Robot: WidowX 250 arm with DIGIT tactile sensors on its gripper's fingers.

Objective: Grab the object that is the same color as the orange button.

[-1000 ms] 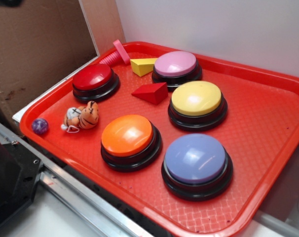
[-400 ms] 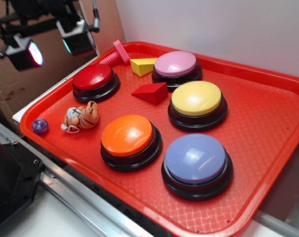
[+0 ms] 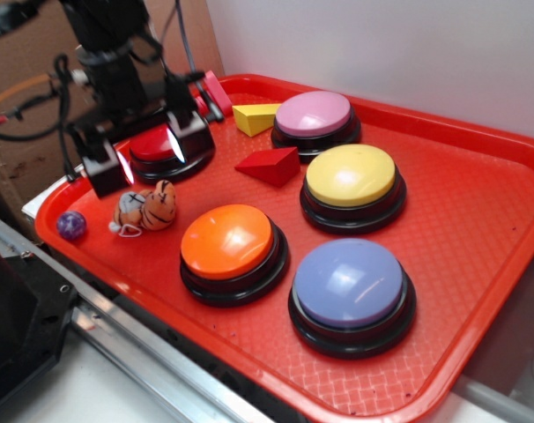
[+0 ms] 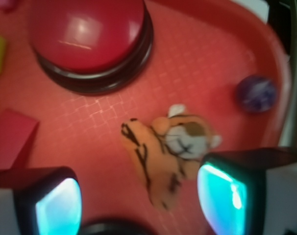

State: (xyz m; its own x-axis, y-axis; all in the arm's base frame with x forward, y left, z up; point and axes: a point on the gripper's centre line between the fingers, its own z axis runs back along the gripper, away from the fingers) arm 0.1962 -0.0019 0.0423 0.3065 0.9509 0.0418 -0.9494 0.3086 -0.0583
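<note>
Next, my gripper takes hold of the plush tiger by its striped tail end (image 4: 163,192) to pick out the object that matches the orange button.
The small plush tiger (image 3: 148,208), orange with black stripes and a white face, lies near the left rim of the red tray (image 3: 478,220). To its right stands the orange button (image 3: 227,240) on its black base. My gripper (image 3: 148,157) hangs open just behind and above the tiger, in front of the red button. In the wrist view the tiger (image 4: 163,147) lies ahead of the gripper (image 4: 138,200). Its tail end reaches between the two glowing fingers, closer to the right one. Nothing is held.
The red button (image 3: 154,148) sits right behind the gripper. A purple ball (image 3: 71,225) lies left of the tiger at the rim. A red wedge (image 3: 271,165), yellow block (image 3: 254,117), and yellow (image 3: 351,176), pink (image 3: 314,115) and lavender (image 3: 351,284) buttons fill the rest.
The arm came in from the upper left and dropped low over the tray, ending with its open fingers just behind the tiger. Nothing on the tray has moved.
</note>
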